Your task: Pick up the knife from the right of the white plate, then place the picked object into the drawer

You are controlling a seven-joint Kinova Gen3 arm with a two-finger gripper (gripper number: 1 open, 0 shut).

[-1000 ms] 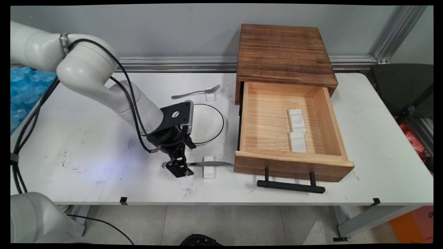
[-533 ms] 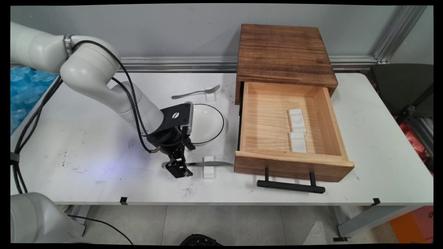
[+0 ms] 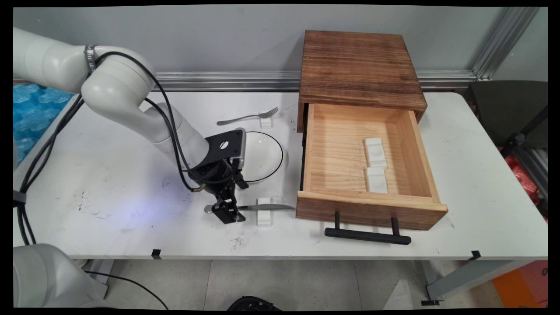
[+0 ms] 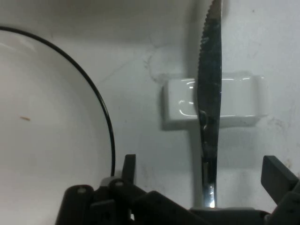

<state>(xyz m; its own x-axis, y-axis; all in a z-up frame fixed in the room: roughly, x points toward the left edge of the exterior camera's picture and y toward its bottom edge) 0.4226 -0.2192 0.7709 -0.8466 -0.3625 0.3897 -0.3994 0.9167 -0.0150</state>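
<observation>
I should grab the knife by its handle (image 4: pixel 209 183) with my gripper next. Then I can move it into the drawer.
My black gripper (image 3: pixel 227 213) is down at the table, over the handle end of a steel knife (image 3: pixel 262 207). The knife lies across a small white rest (image 3: pixel 264 218), blade pointing right toward the drawer. In the hand view the knife (image 4: pixel 209 93) runs up the middle over the rest (image 4: pixel 239 101). Its handle passes between my two fingers, and the gripper (image 4: pixel 202 166) is open, with a gap on each side of the handle. A white plate with a black rim (image 3: pixel 280 151) sits just behind the gripper; its rim (image 4: pixel 105 117) curves along the hand view's left.
A wooden cabinet (image 3: pixel 358 65) stands at the back right with its drawer (image 3: pixel 345 210) pulled open, black handle (image 3: pixel 367 235) toward me. Two white rests (image 3: pixel 375 151) (image 3: pixel 376 179) lie inside. A fork (image 3: pixel 247 117) rests on another white rest (image 3: pixel 265 122) behind the plate.
The arm's elbow has drifted slightly right and the gripper has shifted a little along the knife handle. Knife, plate and drawer have not moved.
</observation>
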